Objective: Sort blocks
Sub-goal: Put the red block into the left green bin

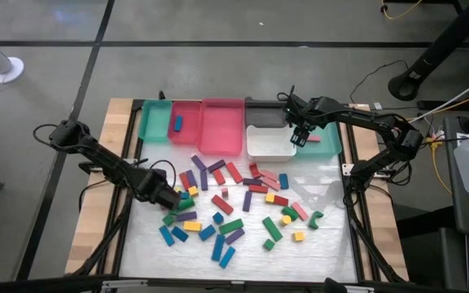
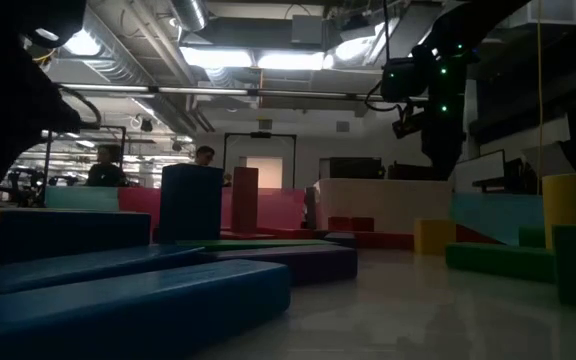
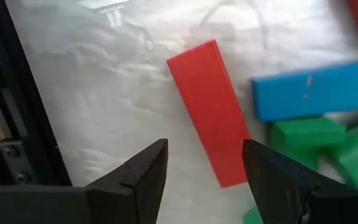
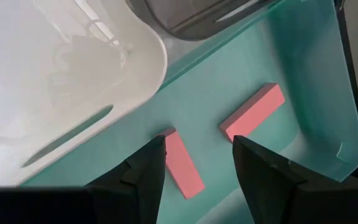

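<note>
My left gripper is above the slanted near end (image 3: pixel 228 163) of the block, so it isn't ready to close yet. It needs to turn and move down before it closes on the red block (image 3: pixel 207 106).
Many blocks (image 1: pixel 234 203) in red, blue, green, yellow, purple and pink lie scattered flat on the white table top. My left gripper (image 1: pixel 169 198) hangs open at the left edge of the pile, pointing down. In its wrist view the gripper (image 3: pixel 204 155) stands over the near end of a red block (image 3: pixel 207 106), beside a blue block (image 3: pixel 316 87) and green blocks (image 3: pixel 306 134). My right gripper (image 1: pixel 300 135) is open above the right teal tray (image 4: pixel 278 62), where two pink blocks (image 4: pixel 253 112) (image 4: pixel 185 165) lie flat below the gripper (image 4: pixel 197 149).
Trays line the far side: a teal tray (image 1: pixel 155 120), two pink trays (image 1: pixel 222 126) with a blue block in the left one, a dark tray (image 1: pixel 263 112) and a white tray (image 1: pixel 271 144). The table's dark frame (image 3: pixel 17 124) runs close beside my left gripper.
</note>
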